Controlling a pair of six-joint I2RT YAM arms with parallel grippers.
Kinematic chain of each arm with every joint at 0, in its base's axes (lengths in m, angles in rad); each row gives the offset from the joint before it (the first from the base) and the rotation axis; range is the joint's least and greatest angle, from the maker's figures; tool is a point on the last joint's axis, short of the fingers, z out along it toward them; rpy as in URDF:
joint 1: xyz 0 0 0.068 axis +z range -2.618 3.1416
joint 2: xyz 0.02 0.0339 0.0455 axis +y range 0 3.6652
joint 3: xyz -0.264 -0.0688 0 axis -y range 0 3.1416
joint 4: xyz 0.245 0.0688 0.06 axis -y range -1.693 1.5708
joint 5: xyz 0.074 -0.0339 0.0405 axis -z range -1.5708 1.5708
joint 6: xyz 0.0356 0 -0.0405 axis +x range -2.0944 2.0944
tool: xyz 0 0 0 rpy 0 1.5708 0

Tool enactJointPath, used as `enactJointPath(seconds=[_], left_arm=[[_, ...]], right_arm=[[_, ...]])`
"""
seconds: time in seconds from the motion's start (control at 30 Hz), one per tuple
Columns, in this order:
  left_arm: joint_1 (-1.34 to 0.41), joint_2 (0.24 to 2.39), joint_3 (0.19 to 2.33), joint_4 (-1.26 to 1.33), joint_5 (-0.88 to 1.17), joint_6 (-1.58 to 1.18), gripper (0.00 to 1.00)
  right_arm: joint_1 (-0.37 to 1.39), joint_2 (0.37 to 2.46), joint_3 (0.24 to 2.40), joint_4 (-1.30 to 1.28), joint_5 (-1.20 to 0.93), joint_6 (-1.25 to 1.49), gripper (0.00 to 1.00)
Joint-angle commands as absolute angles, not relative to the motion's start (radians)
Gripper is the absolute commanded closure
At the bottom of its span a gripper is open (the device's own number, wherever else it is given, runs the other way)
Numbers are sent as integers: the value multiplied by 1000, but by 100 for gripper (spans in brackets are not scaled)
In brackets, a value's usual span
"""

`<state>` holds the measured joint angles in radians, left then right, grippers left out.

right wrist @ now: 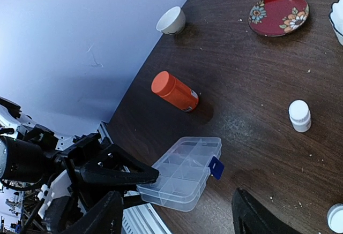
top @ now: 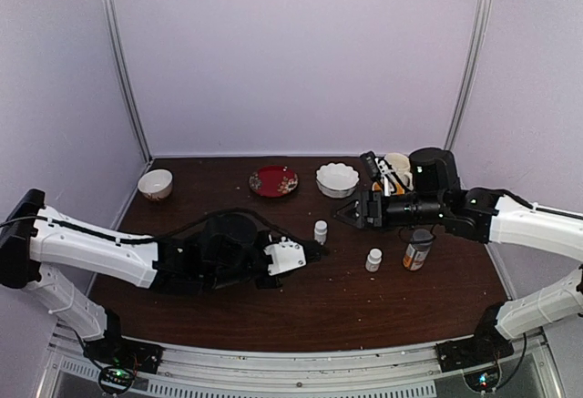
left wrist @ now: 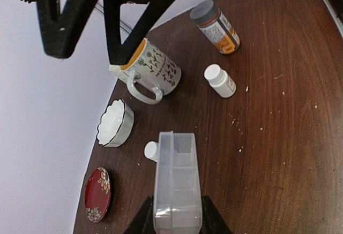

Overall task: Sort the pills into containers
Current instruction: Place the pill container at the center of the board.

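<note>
The clear pill box is still tilted above the table and would drop if I opened now, so my left gripper should lower it about 6 cm first, then let go of it on the tabletop.
My left gripper (left wrist: 177, 213) is shut on the near end of the clear pill box (left wrist: 178, 180), which it holds off the table. Across the box run the containers (right wrist: 185, 165), two rows of cells under a shut lid with a blue latch (right wrist: 216, 167). In the top view the box (top: 284, 254) sits mid-table at the left gripper (top: 305, 250). My right gripper (top: 344, 213) hangs open and empty a little right of and beyond the box, pointing at it; its own fingers (right wrist: 102, 218) frame the box from afar. The pills are out of view.
An orange bottle (right wrist: 175, 91) stands upright on the left. Two white bottles (top: 321, 230) (top: 374, 260) and a grey-capped orange bottle (top: 418, 250) stand mid-right. Along the back are a mug (top: 396, 170), scalloped bowl (top: 337, 179), red plate (top: 273, 180) and small bowl (top: 155, 184).
</note>
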<state>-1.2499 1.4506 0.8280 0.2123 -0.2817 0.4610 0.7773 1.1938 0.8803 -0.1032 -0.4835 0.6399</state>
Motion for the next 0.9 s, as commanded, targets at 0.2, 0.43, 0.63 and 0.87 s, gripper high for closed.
enactJointPath(seconds=[0.2, 0.43, 0.63, 0.87], left_arm=[[-1310, 1713, 984, 229, -588, 517, 76], [-1325, 1831, 1073, 96, -577, 437, 59], [-1333, 1840, 1096, 7, -536, 365, 32], [-1329, 1747, 1070, -57, -485, 217, 15]], right_arm=[[775, 1184, 809, -153, -423, 627, 29], [773, 1183, 810, -175, -345, 614, 30], [772, 1197, 808, -165, -331, 624, 30], [772, 1232, 830, -205, -324, 582, 30]])
